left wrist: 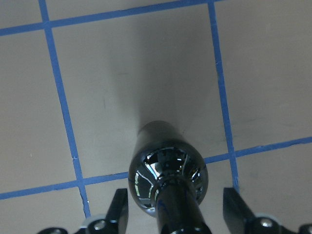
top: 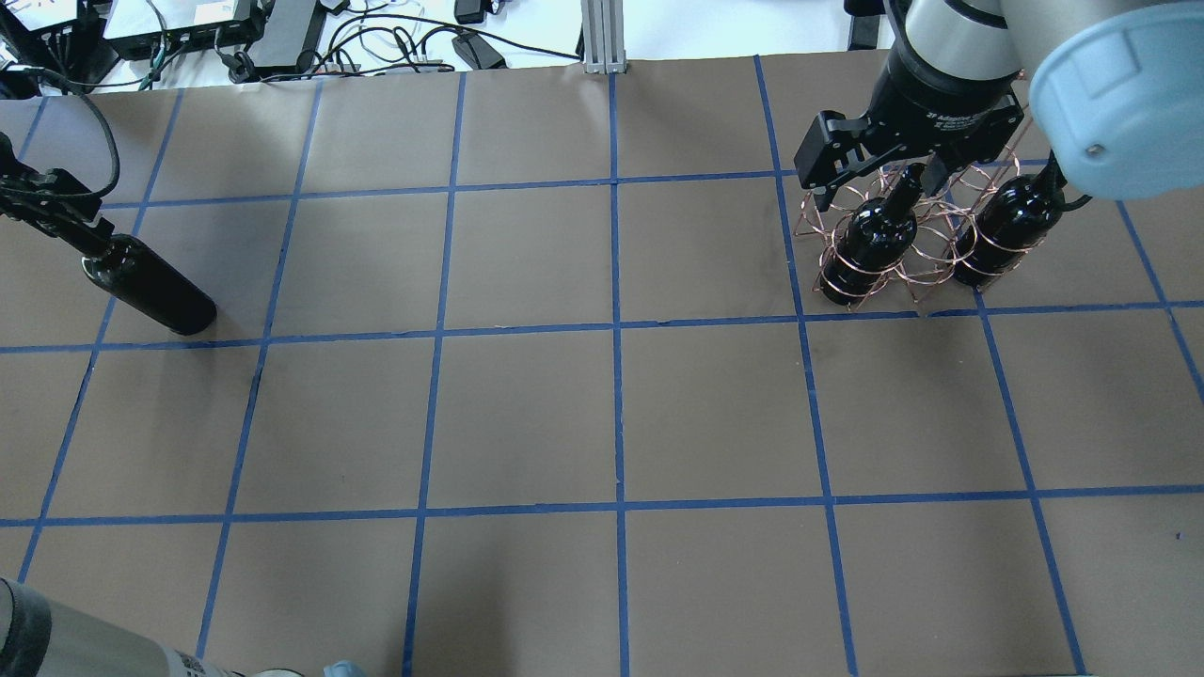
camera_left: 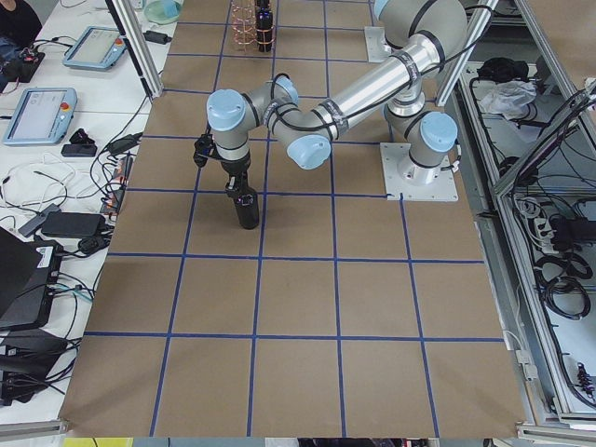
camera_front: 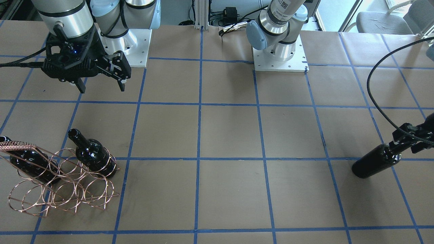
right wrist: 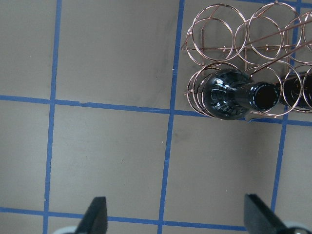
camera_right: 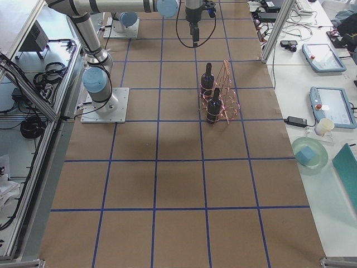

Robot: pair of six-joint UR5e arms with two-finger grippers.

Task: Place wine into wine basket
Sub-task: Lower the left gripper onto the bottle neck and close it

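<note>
I should grab the near-black wine bottle by its neck [left wrist: 176,204] with my left gripper next. Then I can put the wine into the wine basket.
One wine bottle [top: 155,291] stands upright on the table at my far left and shows at the lower middle of the left wrist view [left wrist: 165,165]. My left gripper [top: 71,221] straddles its neck, with a gap on each side of the neck between it and the fingers [left wrist: 121,209], so it is open. The copper wire basket [top: 926,240] stands at my far right and holds two more bottles [top: 870,244] [top: 1002,230], necks up. My right gripper [camera_front: 101,86] hangs open and empty above the table beside the basket [right wrist: 219,29]; the nearer racked bottle [right wrist: 229,95] shows in its wrist view.
The two arm bases [camera_front: 279,54] [camera_front: 130,44] stand on white plates at the robot's edge. A black cable [camera_front: 373,91] loops over the left gripper. Cables and boxes [top: 282,38] lie past the far edge. Tablets and a green bowl [camera_right: 309,153] sit on the side bench.
</note>
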